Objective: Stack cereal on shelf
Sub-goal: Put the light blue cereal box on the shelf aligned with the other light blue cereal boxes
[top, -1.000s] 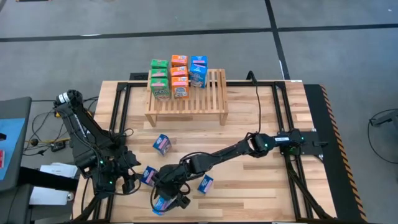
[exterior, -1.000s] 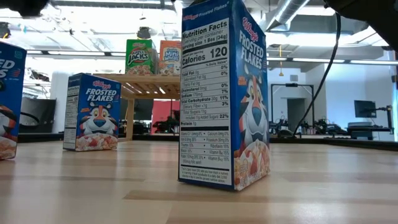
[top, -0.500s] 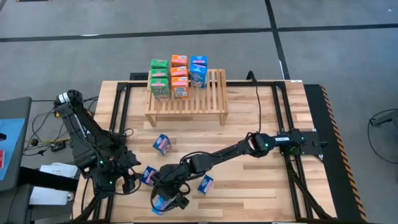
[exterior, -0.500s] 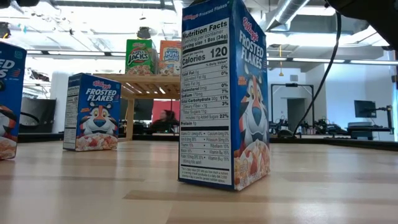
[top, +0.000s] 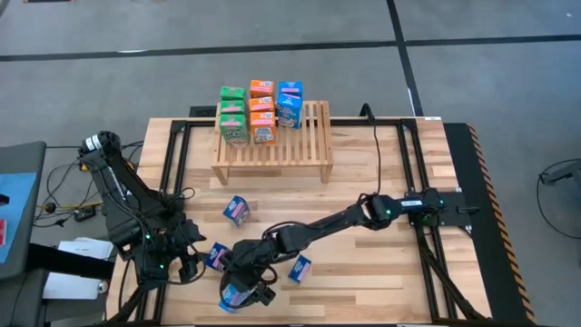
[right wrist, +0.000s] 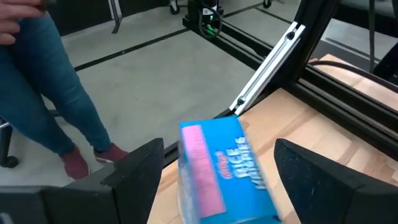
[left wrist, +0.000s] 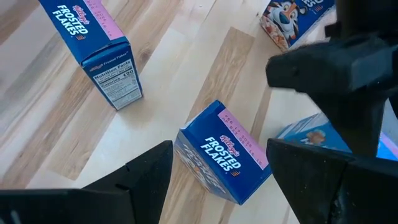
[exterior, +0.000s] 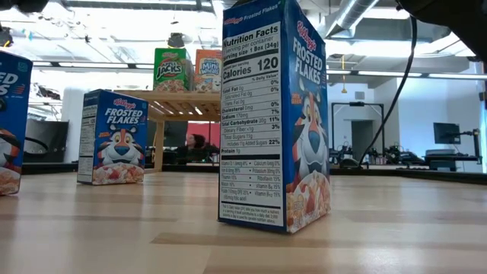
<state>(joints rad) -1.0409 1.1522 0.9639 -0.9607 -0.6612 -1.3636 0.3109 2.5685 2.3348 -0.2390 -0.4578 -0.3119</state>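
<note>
The light-blue box's top (top: 232, 295) is below my fingers, so my right gripper would miss the box now and should lower before it closes on it.
The light-wood shelf (top: 290, 150) stands at the table's far side. Several green, orange and blue cereal boxes (top: 260, 111) stand on the left part of its slatted top. My right gripper (top: 243, 292) reaches to the near edge, open. A light-blue cereal box with a pink stripe (right wrist: 217, 174) stands between its fingers. My left gripper (top: 191, 258) hovers open at the near left. It points at a blue Frosted Flakes box (left wrist: 224, 152) that sits tilted on the wood just beyond its fingers. Two more blue boxes (top: 236, 210) (top: 300, 267) stand on the table. My right gripper has the light-blue box between its fingers, coming at it slanting down from the table's right. One finger (right wrist: 311, 180) lies close along the box's side (right wrist: 264, 186). A gap shows at the other finger. I cannot tell whether it touches.
Black frame rails (top: 177, 173) (top: 408, 163) run along both sides of the table. A person in jeans (right wrist: 56, 81) stands on the floor beyond the near edge. Bare wood lies between the shelf and the loose boxes, and on the table's right half.
</note>
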